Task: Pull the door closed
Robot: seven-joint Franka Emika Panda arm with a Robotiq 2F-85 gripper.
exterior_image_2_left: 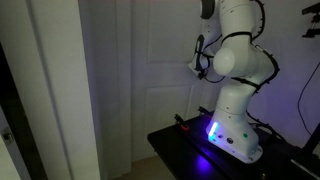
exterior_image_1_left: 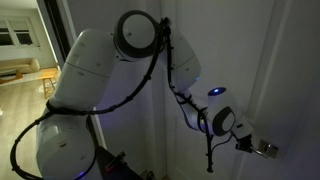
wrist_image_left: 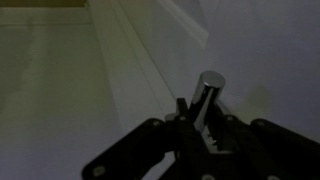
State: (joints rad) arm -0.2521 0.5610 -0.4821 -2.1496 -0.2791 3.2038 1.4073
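Note:
The door's edge is flush along the white door frame beside my fingers, so the door would stay closed. My gripper is ready to let go of the door's handle now.
The white panelled door (exterior_image_1_left: 280, 70) fills the right of an exterior view and shows in the middle of an exterior view (exterior_image_2_left: 160, 70). Its silver lever handle (wrist_image_left: 208, 92) stands between my fingers in the wrist view. My gripper (wrist_image_left: 200, 122) is shut on the handle, with both dark fingers pressed against its sides. In an exterior view my gripper (exterior_image_1_left: 249, 146) is at the door face with the handle's silver end showing past it. In the exterior view from behind, the gripper shows beside the arm, and the handle is hidden.
The white robot arm (exterior_image_1_left: 90, 80) stands close to the door on a dark base (exterior_image_2_left: 215, 150) with a blue light. A white door frame (exterior_image_2_left: 75, 90) stands beside the door. A lit room with a wooden floor (exterior_image_1_left: 20, 85) shows behind.

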